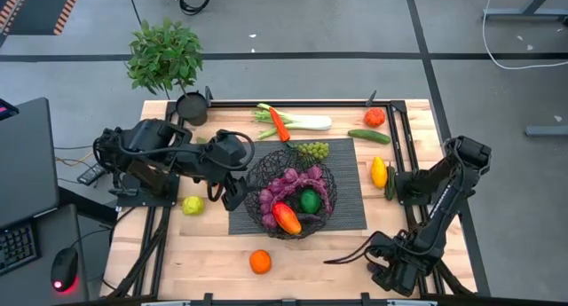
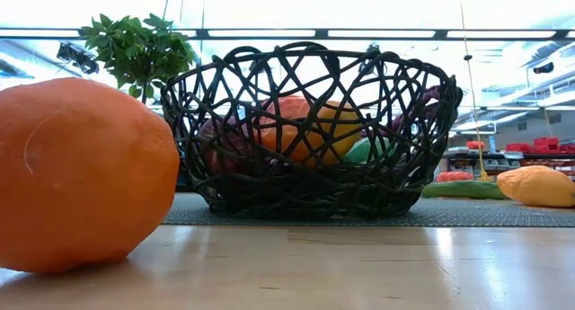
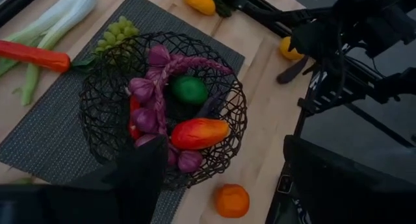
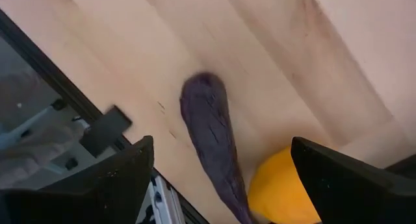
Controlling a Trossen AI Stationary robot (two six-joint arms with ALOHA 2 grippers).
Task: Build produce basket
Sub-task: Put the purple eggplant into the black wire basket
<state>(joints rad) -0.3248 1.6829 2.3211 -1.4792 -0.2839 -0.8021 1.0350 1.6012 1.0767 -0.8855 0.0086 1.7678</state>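
Note:
Next, my right gripper grabs the eggplant by its middle [image 4: 215, 143]. The dark purple eggplant's rounded end [image 4: 205, 89] stays free to enter the basket first.
The black wire basket [image 1: 293, 200] stands on a dark mat [image 1: 351, 195] and holds purple pieces, a green ball and an orange-red fruit [image 3: 198, 133]. My left gripper [image 1: 238, 189] is open and empty just left of the basket, which fills the left wrist view [image 3: 110, 100]. My right gripper [image 1: 389, 262] is open above a dark purple eggplant [image 4: 211, 139] and a yellow fruit [image 4: 283, 188], which lie side by side on the wood at the table's right. I see no touch between its fingers and them.
An orange [image 1: 259, 262] lies near the front edge, a yellow-green apple [image 1: 193, 204] under the left arm. A leek [image 1: 302, 121], a carrot [image 1: 280, 124], grapes [image 1: 312, 149], a cucumber [image 1: 368, 136] and a tomato [image 1: 374, 117] lie behind the basket. A potted plant [image 1: 164, 58] stands at the far left.

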